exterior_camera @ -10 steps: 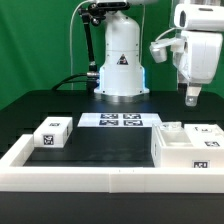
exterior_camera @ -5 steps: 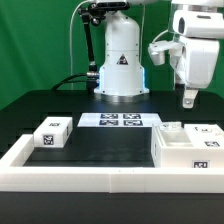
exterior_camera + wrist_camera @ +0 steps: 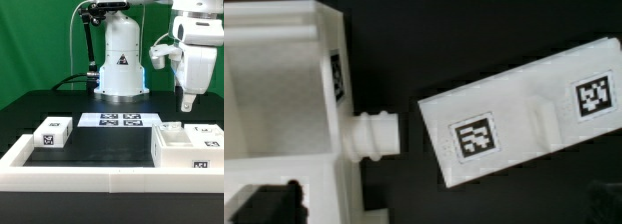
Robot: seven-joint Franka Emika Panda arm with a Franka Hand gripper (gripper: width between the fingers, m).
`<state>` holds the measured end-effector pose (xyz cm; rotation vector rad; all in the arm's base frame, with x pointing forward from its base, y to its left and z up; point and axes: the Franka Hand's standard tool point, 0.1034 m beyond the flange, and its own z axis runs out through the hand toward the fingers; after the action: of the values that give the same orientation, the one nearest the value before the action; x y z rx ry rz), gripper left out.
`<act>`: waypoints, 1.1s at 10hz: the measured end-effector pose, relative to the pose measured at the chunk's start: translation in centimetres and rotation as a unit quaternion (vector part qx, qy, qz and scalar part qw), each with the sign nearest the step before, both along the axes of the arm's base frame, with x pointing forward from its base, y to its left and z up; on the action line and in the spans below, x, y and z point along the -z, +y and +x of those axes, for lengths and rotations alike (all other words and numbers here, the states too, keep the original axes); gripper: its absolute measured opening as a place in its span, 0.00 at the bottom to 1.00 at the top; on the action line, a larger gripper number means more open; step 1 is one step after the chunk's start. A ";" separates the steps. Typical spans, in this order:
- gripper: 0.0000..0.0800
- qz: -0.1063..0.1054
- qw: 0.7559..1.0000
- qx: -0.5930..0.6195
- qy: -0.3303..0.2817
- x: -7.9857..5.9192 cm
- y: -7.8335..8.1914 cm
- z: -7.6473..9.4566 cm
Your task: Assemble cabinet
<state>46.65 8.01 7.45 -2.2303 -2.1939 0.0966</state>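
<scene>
I need to grab the tagged panel by its raised middle line (image 3: 544, 122) with my gripper next, so that I can fit the panel to the white cabinet.
The cabinet (image 3: 190, 150), a large white box with tags on its faces, stands on the black table at the exterior view's right. A short round peg (image 3: 172, 126) sticks out of its upper corner. My gripper (image 3: 186, 102) hangs in the air above the cabinet, touching nothing. In the wrist view the cabinet (image 3: 278, 90) and its peg (image 3: 381, 135) lie below my gripper (image 3: 438, 212). Two dark fingers (image 3: 267, 205) show at the frame's left and right edges. The jaws stand wide apart with nothing between them.
The marker board (image 3: 120, 121) lies flat in front of the robot base (image 3: 122, 60); a separate white panel with two tags shows in the wrist view (image 3: 518, 115). A small white tagged block (image 3: 50, 133) sits at the exterior view's left. A long white rail (image 3: 100, 176) borders the table's front.
My gripper has shifted slightly toward the exterior view's left and come down a little above the cabinet. Nothing on the table has moved.
</scene>
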 end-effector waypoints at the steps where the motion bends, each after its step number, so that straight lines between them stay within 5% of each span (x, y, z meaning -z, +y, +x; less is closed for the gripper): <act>1: 1.00 0.007 1.000 0.002 -0.006 0.8 -0.1 -0.9; 3: 1.00 0.014 1.000 0.005 -0.002 2.4 -0.3 -2.5; 7: 1.00 0.015 1.000 0.005 0.004 2.8 -0.3 -2.8; 11: 1.00 0.027 1.000 0.001 0.012 5.0 1.3 -3.9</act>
<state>42.75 9.32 2.48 -2.1917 -2.1544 0.0619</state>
